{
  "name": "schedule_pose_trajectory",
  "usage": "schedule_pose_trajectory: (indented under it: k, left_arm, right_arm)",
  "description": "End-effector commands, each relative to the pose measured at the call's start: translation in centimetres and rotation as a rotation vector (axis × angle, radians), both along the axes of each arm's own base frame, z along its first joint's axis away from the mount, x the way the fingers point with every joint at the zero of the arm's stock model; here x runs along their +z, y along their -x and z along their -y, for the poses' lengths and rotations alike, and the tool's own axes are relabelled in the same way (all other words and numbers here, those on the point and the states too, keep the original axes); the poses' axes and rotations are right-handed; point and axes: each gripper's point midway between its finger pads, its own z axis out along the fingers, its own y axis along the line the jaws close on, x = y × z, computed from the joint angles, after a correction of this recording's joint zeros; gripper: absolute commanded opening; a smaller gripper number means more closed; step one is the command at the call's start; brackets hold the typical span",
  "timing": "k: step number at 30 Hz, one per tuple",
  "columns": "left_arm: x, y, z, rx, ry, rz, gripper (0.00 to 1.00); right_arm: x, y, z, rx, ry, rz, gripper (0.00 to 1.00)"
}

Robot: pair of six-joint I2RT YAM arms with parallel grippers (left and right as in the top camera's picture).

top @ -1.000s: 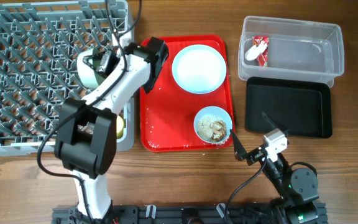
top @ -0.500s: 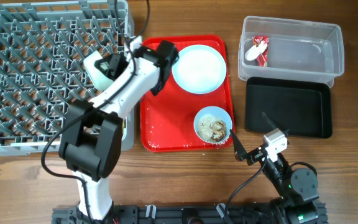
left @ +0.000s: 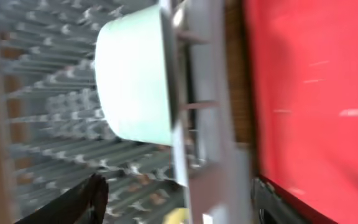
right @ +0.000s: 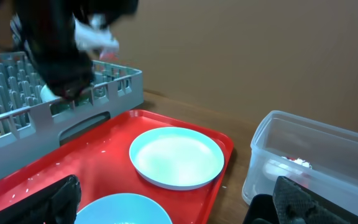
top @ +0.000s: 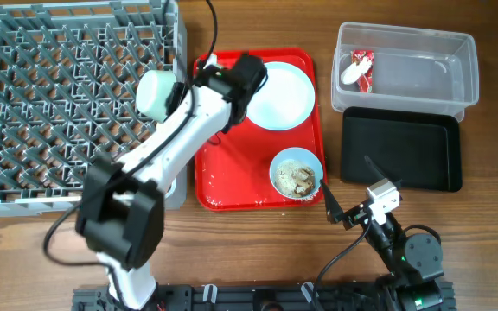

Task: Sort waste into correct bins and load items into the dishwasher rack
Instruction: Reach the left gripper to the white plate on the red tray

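The edge of the blue plate (top: 277, 95) opposite my left gripper should stay free to load into the dishwasher rack. My left gripper should grab the plate across its rim next.
A pale green bowl (top: 156, 93) (left: 135, 74) lies on its side in the grey dishwasher rack (top: 50, 104) (left: 204, 130), against its right wall. My left gripper (top: 228, 79) (left: 173, 208) is open and empty, drawn back from the bowl over the red tray's left edge. The blue plate (top: 277, 95) (right: 176, 155) and a bowl of food scraps (top: 296, 173) (right: 120, 208) sit on the red tray (top: 232, 164). The wrapper (top: 361, 67) lies in the clear tub (top: 422, 86). My right gripper (top: 344, 207) (right: 176, 211) hangs open near the table's front edge.
The black tray (top: 402, 149) lies in front of the clear tub (right: 316, 155). A bit of something yellow (left: 176, 216) shows inside the rack by its wall. The left arm (top: 171, 147) crosses the rack's right corner. Bare wood surrounds the right arm.
My left gripper let go of the green bowl, leaving it in the rack, opened and pulled away to the right over the red tray. The right arm has not moved.
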Motion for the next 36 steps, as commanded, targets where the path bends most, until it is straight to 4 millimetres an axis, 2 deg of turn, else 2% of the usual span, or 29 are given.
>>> schedule_pose_trajectory:
  k: [1, 3, 4, 6, 8, 10, 12, 15, 22, 26, 30, 32, 36]
  left_arm:
    - [0.9, 2.9, 7.7, -0.102, 0.476, -0.133, 0.69]
    - [0.5, 4.7, 11.4, -0.148, 0.671, -0.244, 0.60]
    - [0.2, 5.7, 13.0, -0.097, 0.778, -0.292, 0.57]
    - [-0.4, 7.3, 15.1, -0.023, 0.921, -0.377, 0.50]
    - [-1.7, 8.5, 15.7, -0.023, 0.942, -0.422, 0.50]
    - [-4.0, 10.4, 16.2, -0.025, 0.928, -0.471, 0.51]
    - [-5.2, 11.3, 16.8, -0.039, 0.924, -0.480, 0.51]
    - [-5.4, 11.3, 17.9, -0.043, 0.945, -0.462, 0.48]
    - [-8.3, 11.9, 16.6, 0.060, 0.780, -0.403, 0.44]
    - [-8.2, 10.9, 16.0, 0.104, 0.802, -0.383, 0.44]
    - [-8.0, 10.7, 15.6, 0.138, 0.848, -0.418, 0.44]
    - [-8.0, 10.5, 15.4, 0.138, 0.848, -0.416, 0.47]
    - [-6.6, 8.2, 14.6, 0.149, 0.906, -0.339, 0.51]
  right_arm:
    - [0.2, 0.1, -0.1, 0.010, 0.005, 0.015, 1.00]
    - [0.2, 0.1, -0.1, 0.010, 0.005, 0.016, 1.00]
    - [0.2, 0.1, -0.1, 0.010, 0.005, 0.015, 1.00]
    - [0.2, 0.1, -0.1, 0.010, 0.005, 0.016, 1.00]
    - [0.2, 0.1, -0.1, 0.010, 0.005, 0.015, 1.00]
    - [0.2, 0.1, -0.1, 0.010, 0.005, 0.015, 1.00]
    - [0.2, 0.1, -0.1, 0.010, 0.005, 0.016, 1.00]
    - [0.2, 0.1, -0.1, 0.010, 0.005, 0.016, 1.00]
    - [0.2, 0.1, -0.1, 0.010, 0.005, 0.016, 1.00]
    - [0.2, 0.1, -0.1, 0.010, 0.005, 0.016, 1.00]
    - [0.2, 0.1, -0.1, 0.010, 0.005, 0.015, 1.00]
    - [0.2, 0.1, -0.1, 0.010, 0.005, 0.015, 1.00]
    - [0.2, 0.1, -0.1, 0.010, 0.005, 0.016, 1.00]
